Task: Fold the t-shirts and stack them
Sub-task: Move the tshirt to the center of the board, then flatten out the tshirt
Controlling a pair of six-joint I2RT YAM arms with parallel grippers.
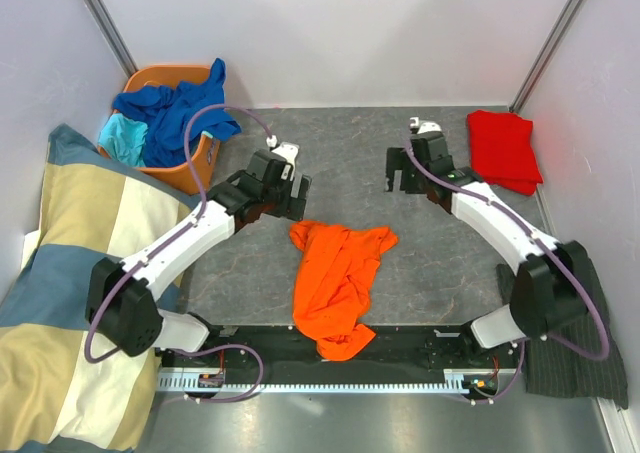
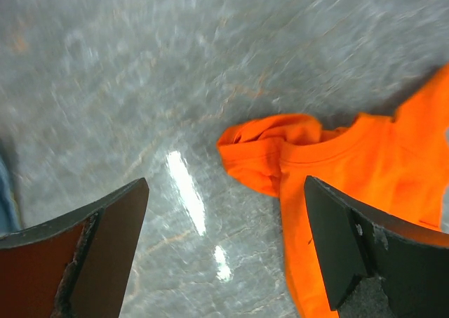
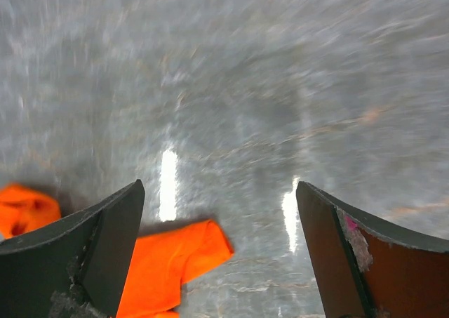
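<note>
The bright orange t-shirt (image 1: 338,281) needs to be spread for folding, so my left gripper will next grab the t-shirt by its bunched corner at its far edge.
A bright orange t-shirt (image 1: 338,281) lies crumpled on the grey table, its lower end hanging over the near edge. A red t-shirt (image 1: 503,149) lies folded at the back right. Blue (image 1: 175,108) and turquoise (image 1: 127,138) t-shirts fill the orange basket (image 1: 203,168). My left gripper (image 1: 293,195) is open and empty, above the table just left of the orange shirt's collar (image 2: 330,146). My right gripper (image 1: 398,171) is open and empty over bare table, up and right of the shirt; an orange sleeve (image 3: 175,258) shows below it.
A big blue-cream-yellow checked blanket (image 1: 70,303) covers the left side. A dark grey pinstriped cloth (image 1: 585,348) lies at the right near corner. White walls enclose the table at the back and sides.
</note>
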